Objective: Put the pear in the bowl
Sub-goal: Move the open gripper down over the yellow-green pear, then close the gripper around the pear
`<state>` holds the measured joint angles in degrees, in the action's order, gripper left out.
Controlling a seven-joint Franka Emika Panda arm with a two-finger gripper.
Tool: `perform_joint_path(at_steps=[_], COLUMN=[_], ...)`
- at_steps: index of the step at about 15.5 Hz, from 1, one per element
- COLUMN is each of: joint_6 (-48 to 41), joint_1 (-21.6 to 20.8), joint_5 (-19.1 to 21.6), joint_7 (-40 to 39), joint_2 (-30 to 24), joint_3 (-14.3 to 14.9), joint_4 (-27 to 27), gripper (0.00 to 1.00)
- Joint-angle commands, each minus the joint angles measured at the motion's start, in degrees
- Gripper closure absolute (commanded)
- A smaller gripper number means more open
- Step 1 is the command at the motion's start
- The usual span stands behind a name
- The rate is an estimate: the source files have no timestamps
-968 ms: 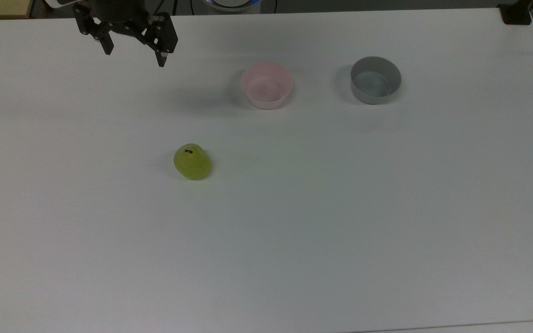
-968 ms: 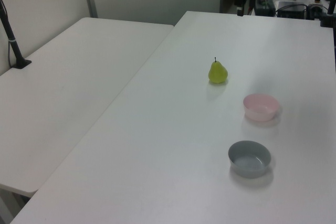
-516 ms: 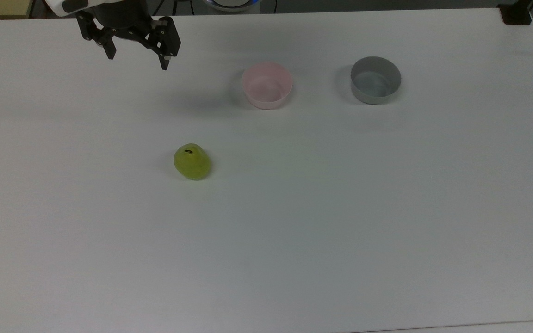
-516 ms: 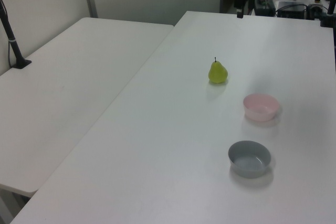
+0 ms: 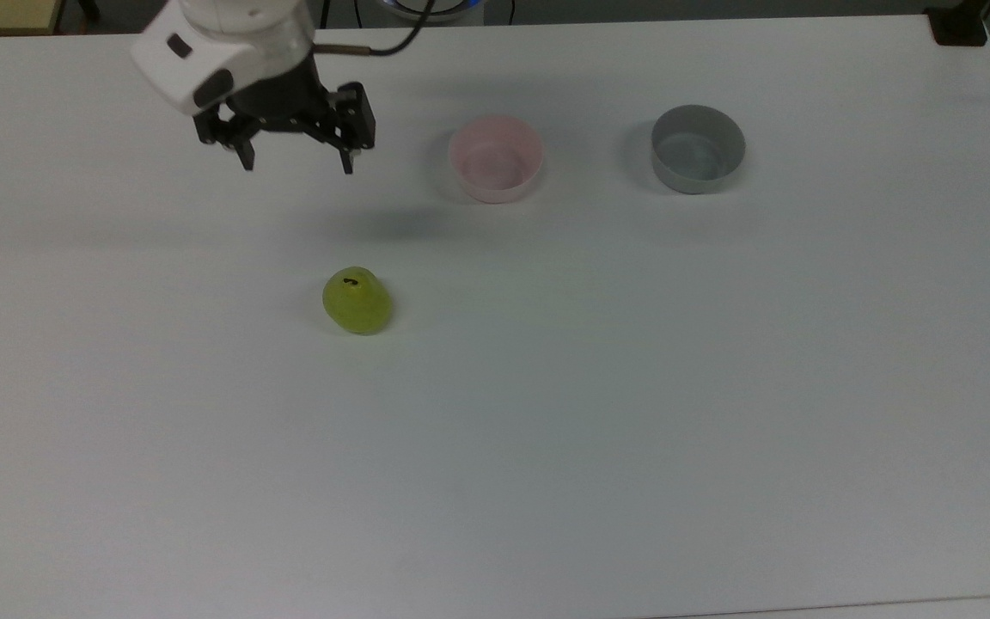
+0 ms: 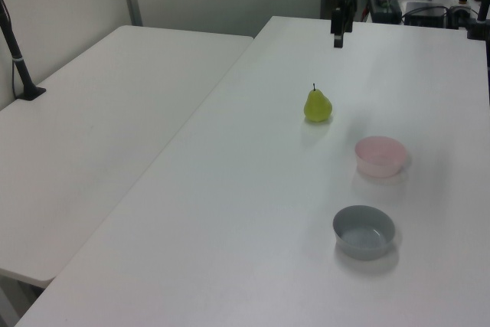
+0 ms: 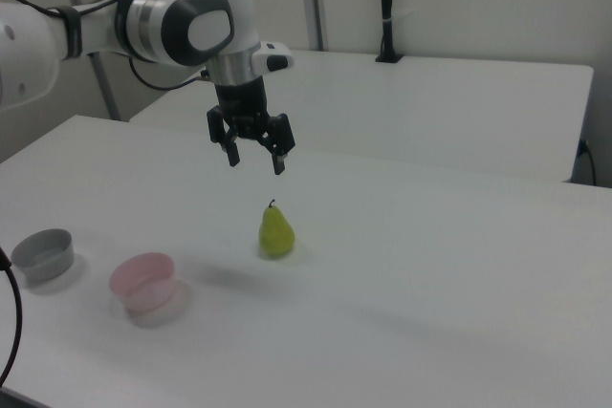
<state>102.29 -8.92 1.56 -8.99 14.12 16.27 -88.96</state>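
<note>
The yellow-green pear should go in the pale pink bowl (image 6: pixel 380 155), so I will grab it next with my gripper by its rounded body (image 6: pixel 318 109).
The yellow-green pear (image 5: pixel 357 300) stands upright on the white table (image 5: pixel 632 387), stem up, also seen as pear (image 6: pixel 318 105) and pear (image 7: pixel 276 231). The pale pink bowl (image 5: pixel 496 158) sits empty toward the top view's upper middle; it shows too as bowl (image 6: pixel 380 155) and bowl (image 7: pixel 143 283). My gripper (image 5: pixel 296 163) hangs open in the air, fingers pointing down, with nothing between them. It is above and to the top view's upper left of the pear, well apart from it. In the right view the gripper (image 7: pixel 255 161) hovers above the pear.
A grey round bowl (image 5: pixel 698 148) stands to the top view's right of the pink one, also seen as grey bowl (image 6: pixel 364 231) and grey bowl (image 7: pixel 45 254). A second white table (image 6: pixel 99 112) adjoins on the left view's left. A black post (image 6: pixel 17 55) stands on it.
The gripper has moved from the table's far corner toward the pear, to the top view's right and down, more of the white arm now showing. Pear and bowls have not moved.
</note>
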Motion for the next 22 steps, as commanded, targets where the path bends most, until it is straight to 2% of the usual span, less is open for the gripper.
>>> perform_joint_path(at_steps=[1,12,18,20,22], joint_6=[2.73,9.85,13.55,13.55,13.55], joint_1=[-1.36,-4.35,-4.53,-4.53,-4.53], joint_5=[1.34,0.63,-0.33,-0.33,-0.51], joint_7=[-4.02,-7.01,-9.38,-10.17,-10.52], joint_2=[3.18,13.99,16.99,16.9,16.81], joint_3=[0.6,2.01,2.01,2.01,2.01], joint_4=[0.98,0.46,-1.21,-1.57,-1.65], gripper=[0.0,0.0,0.0,0.12,0.3])
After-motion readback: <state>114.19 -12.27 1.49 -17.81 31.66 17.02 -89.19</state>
